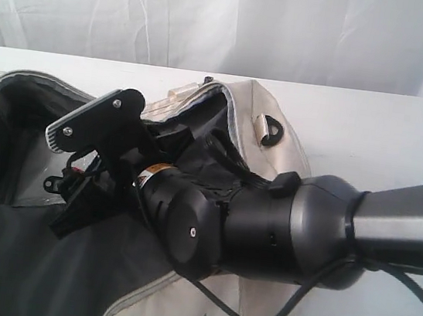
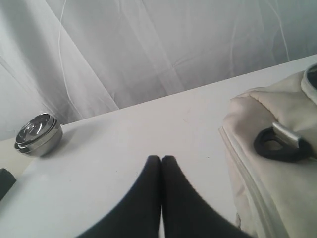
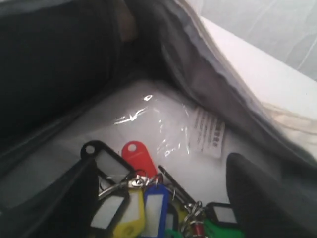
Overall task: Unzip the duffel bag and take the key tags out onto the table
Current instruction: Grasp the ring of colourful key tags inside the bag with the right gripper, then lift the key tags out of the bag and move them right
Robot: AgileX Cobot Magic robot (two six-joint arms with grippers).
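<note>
I should next grip the heap of key tags by a blue tag with my right gripper to take it out.
The cream duffel bag (image 1: 251, 120) lies unzipped on the white table (image 1: 379, 125), its grey lining showing. My right arm (image 1: 266, 220) reaches into the bag's mouth from the right, and its black fingers are in sight there in the exterior view. In the right wrist view the key tags (image 3: 148, 198) lie on the bag's floor: red, black, yellow, blue and green on metal rings. My right gripper (image 3: 161, 201) is open, one finger on each side of the bunch. My left gripper (image 2: 161, 159) is shut and empty over bare table, beside the bag's end (image 2: 277, 173) with the black D-ring (image 2: 282, 145).
A stack of steel bowls (image 2: 37, 135) stands near the table's far edge in the left wrist view. A clear plastic sheet with a white label (image 3: 208, 131) lies on the bag's floor behind the tags. White curtains hang behind the table.
</note>
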